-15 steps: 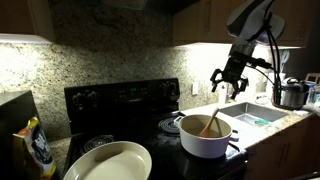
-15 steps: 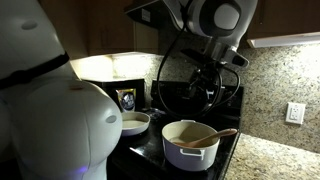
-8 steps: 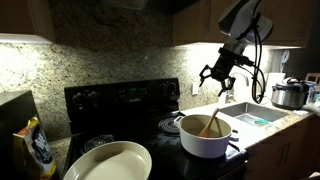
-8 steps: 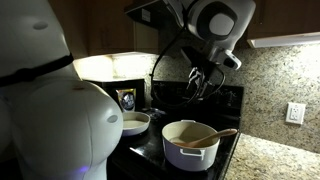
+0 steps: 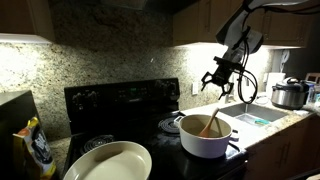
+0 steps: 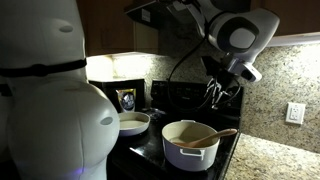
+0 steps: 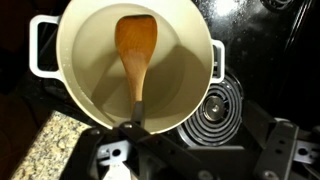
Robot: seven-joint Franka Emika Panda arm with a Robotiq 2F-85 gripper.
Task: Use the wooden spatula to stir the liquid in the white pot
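My gripper grabs the wooden spatula by its handle end past the pot's rim next, so the spatula's wide end stays in the white pot (image 5: pixel 205 138) to stir.
The white pot (image 5: pixel 205 138) stands on the black stove in both exterior views (image 6: pixel 188 146). The wooden spatula (image 5: pixel 211 125) lies in it, wide end down in the pot and handle leaning on the rim (image 6: pixel 216 134). The wrist view looks straight down on the pot (image 7: pixel 88 62) and the spatula (image 7: pixel 135 50). My gripper (image 5: pixel 222 82) (image 6: pixel 222 95) hangs open and empty above the pot, apart from the spatula. Its dark fingers frame the bottom of the wrist view (image 7: pixel 198 130), over a coil burner.
A cream oval dish (image 5: pixel 108 162) sits at the stove's front. A steel cooker (image 5: pixel 290 94) stands by the sink (image 5: pixel 255 113). A snack bag (image 5: pixel 35 148) is on the counter. A coil burner (image 7: pixel 215 105) lies beside the pot. The granite backsplash has an outlet (image 6: pixel 295 112).
The arm has re-posed and the open gripper has shifted a little sideways and slightly lower above the pot. The spatula and pot have not moved.
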